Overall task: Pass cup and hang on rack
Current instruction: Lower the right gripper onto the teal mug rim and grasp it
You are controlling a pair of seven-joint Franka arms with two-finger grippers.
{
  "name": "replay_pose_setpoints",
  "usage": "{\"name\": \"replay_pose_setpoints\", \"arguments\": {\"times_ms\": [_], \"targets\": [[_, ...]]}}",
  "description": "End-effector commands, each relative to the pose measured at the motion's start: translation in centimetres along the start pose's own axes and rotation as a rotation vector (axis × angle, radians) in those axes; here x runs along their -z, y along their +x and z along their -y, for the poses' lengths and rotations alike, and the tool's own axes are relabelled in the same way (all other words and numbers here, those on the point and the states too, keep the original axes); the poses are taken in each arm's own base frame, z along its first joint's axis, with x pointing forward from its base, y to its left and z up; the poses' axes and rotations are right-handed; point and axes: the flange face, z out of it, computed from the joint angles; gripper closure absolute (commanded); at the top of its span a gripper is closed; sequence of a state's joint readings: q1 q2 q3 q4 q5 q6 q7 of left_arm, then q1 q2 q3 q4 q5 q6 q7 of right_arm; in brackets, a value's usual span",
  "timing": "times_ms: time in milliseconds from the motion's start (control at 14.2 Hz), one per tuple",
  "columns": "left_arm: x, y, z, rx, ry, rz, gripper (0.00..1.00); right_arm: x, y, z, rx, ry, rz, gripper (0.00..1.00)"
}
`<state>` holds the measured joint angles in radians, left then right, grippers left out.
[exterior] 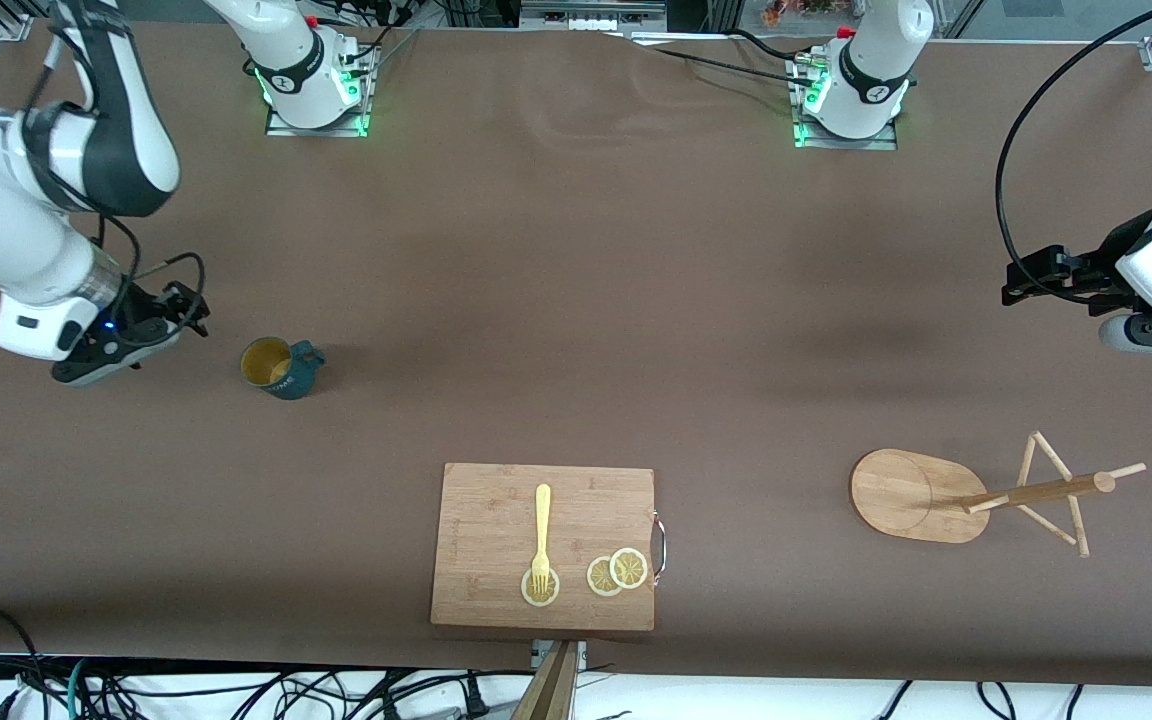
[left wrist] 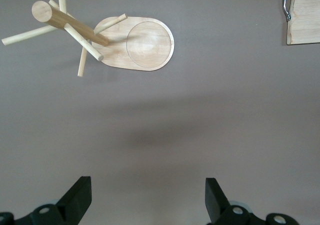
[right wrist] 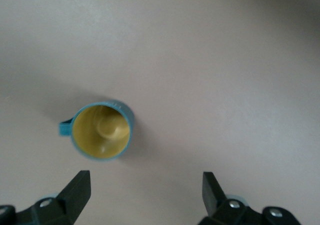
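Note:
The dark teal cup needs to be passed, so my right gripper will grab its rim point(exterior: 283, 340) point(right wrist: 126, 125) next.
The dark teal cup point(exterior: 279, 367) stands upright on the brown table toward the right arm's end, its yellowish inside showing; in the right wrist view the cup point(right wrist: 101, 130) lies just off my fingertips. My right gripper point(exterior: 181, 310) hangs open beside the cup, apart from it, with nothing between its fingers point(right wrist: 146, 192). The wooden rack point(exterior: 911, 495) stands toward the left arm's end, its post and thin pegs rising from the oval base. My left gripper point(exterior: 1028, 278) waits open and empty over bare table, with the rack point(left wrist: 145, 45) in its wrist view and its jaws wide point(left wrist: 148, 195).
A bamboo cutting board point(exterior: 496, 530) lies near the front edge at mid-table, carrying a yellow fork point(exterior: 541, 535) and lemon slices point(exterior: 618, 570). A corner of that board point(left wrist: 305, 25) shows in the left wrist view. Cables run along the table's front edge.

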<state>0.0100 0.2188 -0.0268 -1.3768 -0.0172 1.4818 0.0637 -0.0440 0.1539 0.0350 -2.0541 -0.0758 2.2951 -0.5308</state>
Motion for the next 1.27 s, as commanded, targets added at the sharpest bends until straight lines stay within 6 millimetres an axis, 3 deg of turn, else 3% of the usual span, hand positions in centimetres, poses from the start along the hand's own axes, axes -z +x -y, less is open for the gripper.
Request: {"name": "replay_pose_setpoints", "arguments": {"times_ms": [0,281,422,493,704,774,1056,1196], "targets": [[0.6,0.3,0.0,-0.002,0.023,0.003,0.0,-5.0,0.0,0.5,0.001,-0.001,-0.013,0.02],[0.6,0.3,-0.1,-0.002,0.021,0.003,0.0,-9.1,1.2,1.7,0.015,0.005,-0.038,0.14],[0.6,0.3,-0.1,-0.002,0.021,0.003,0.0,-10.8,1.3,1.9,0.011,0.007,-0.046,0.26],[0.6,0.3,-0.1,-0.002,0.021,0.003,0.0,-11.2,1.3,1.9,0.005,0.01,-0.043,0.37],[0.6,0.3,-0.1,-0.002,0.021,0.003,0.0,-11.9,1.1,2.4,0.005,0.021,-0.03,0.88],[0.6,0.3,-0.1,-0.002,0.021,0.003,0.0,-12.0,1.1,2.4,0.005,0.022,-0.028,0.99],[0.5,0.3,0.0,-0.002,0.021,0.004,0.0,-11.5,1.2,2.5,0.008,0.032,-0.009,1.0],[0.6,0.3,-0.1,-0.002,0.021,0.003,0.0,-9.7,2.3,2.7,-0.029,0.043,0.011,1.0]]}}
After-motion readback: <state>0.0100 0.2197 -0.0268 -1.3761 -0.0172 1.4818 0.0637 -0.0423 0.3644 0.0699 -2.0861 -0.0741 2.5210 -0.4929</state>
